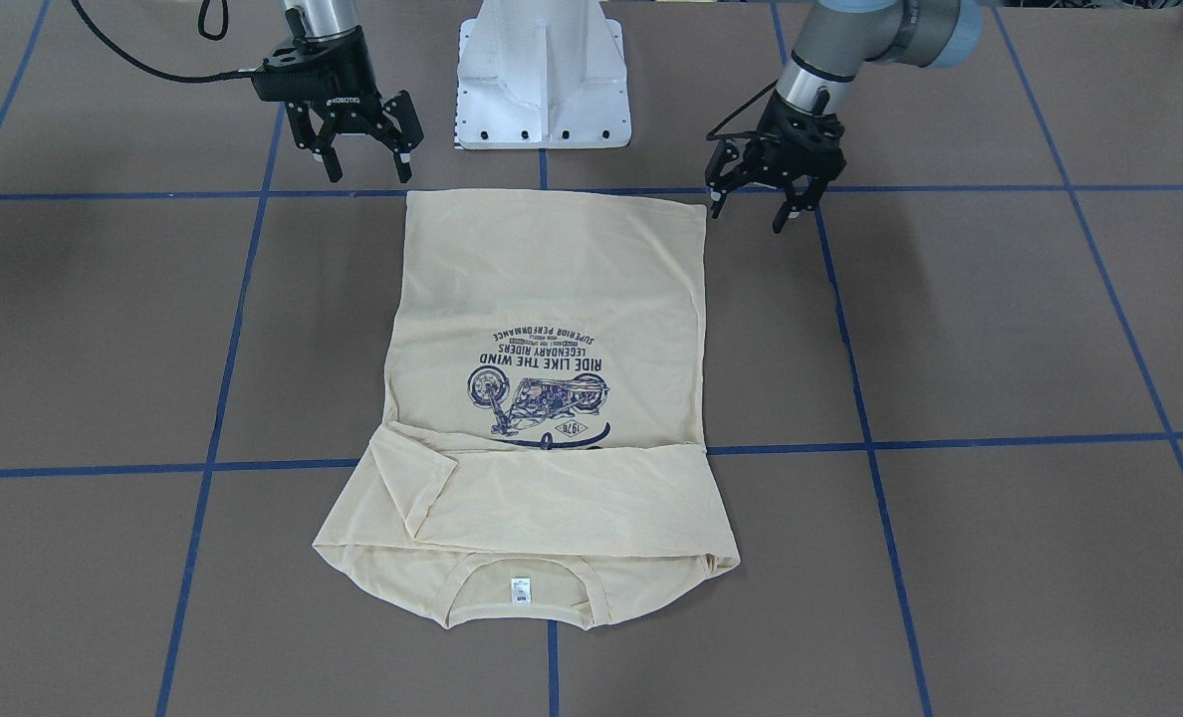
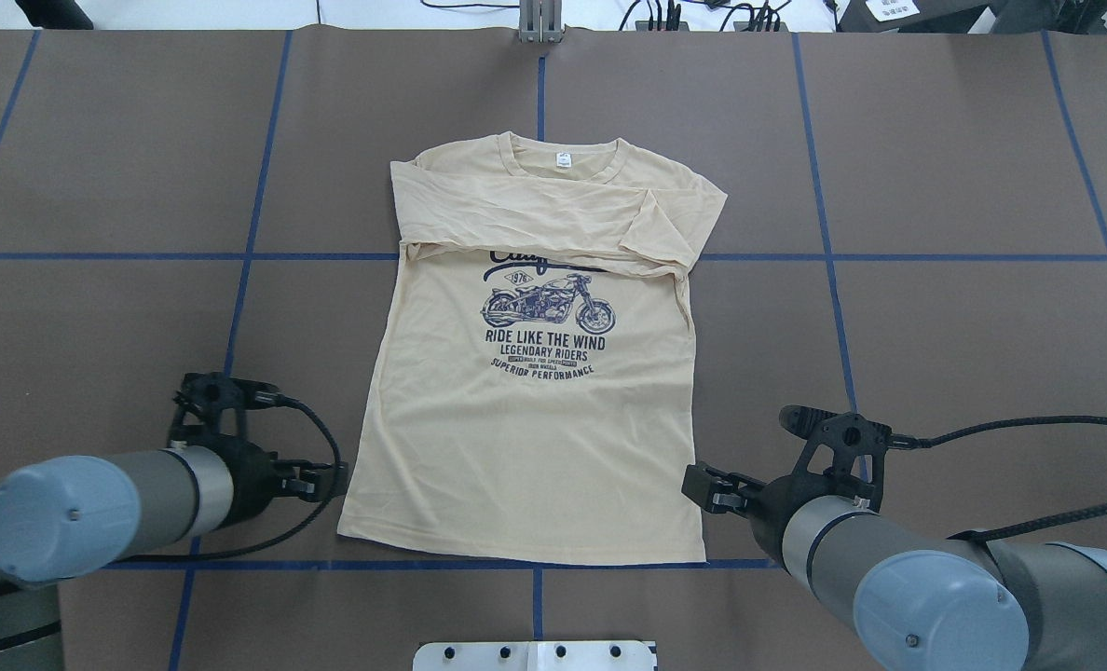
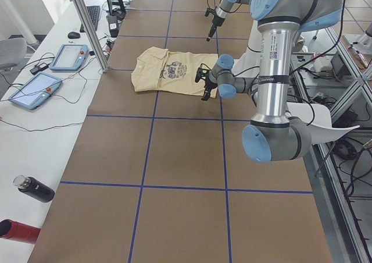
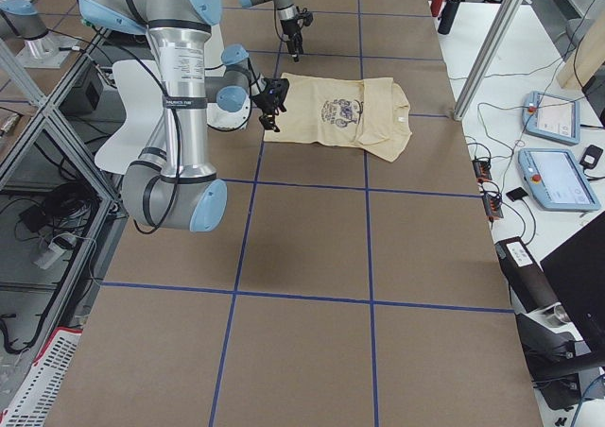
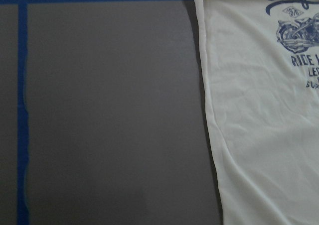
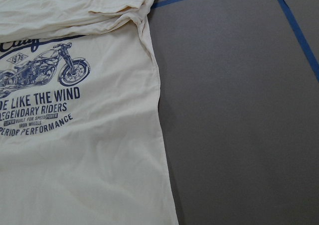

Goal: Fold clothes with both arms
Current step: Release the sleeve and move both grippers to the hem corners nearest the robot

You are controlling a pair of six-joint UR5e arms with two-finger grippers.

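Note:
I need to fold the T-shirt's body up over the folded sleeves, so my left gripper should grab the T-shirt (image 1: 552, 329) by its hem corner (image 1: 695, 213) next.
The pale cream T-shirt (image 1: 552, 329) lies flat, print up, hem toward the robot and neck tag (image 2: 564, 160) at the far side. Both sleeves are folded across the chest, covering the top of the navy motorcycle print (image 2: 547, 308). My left gripper (image 1: 766, 204) is open and empty above the table, just outside the hem's left corner; it also shows in the overhead view (image 2: 316, 480). My right gripper (image 1: 362, 149) is open and empty, just outside the other hem corner (image 2: 717, 489). Each wrist view shows a side edge of the shirt (image 5: 259, 110) (image 6: 75, 135), with no fingers in sight.
The white pedestal base (image 1: 542, 70) stands behind the hem, between the arms. Blue tape lines (image 1: 860, 398) grid the brown table. Off the table's long side across from the robot are teach pendants (image 3: 35, 91), two bottles (image 3: 32, 188) and a metal post (image 3: 93, 36).

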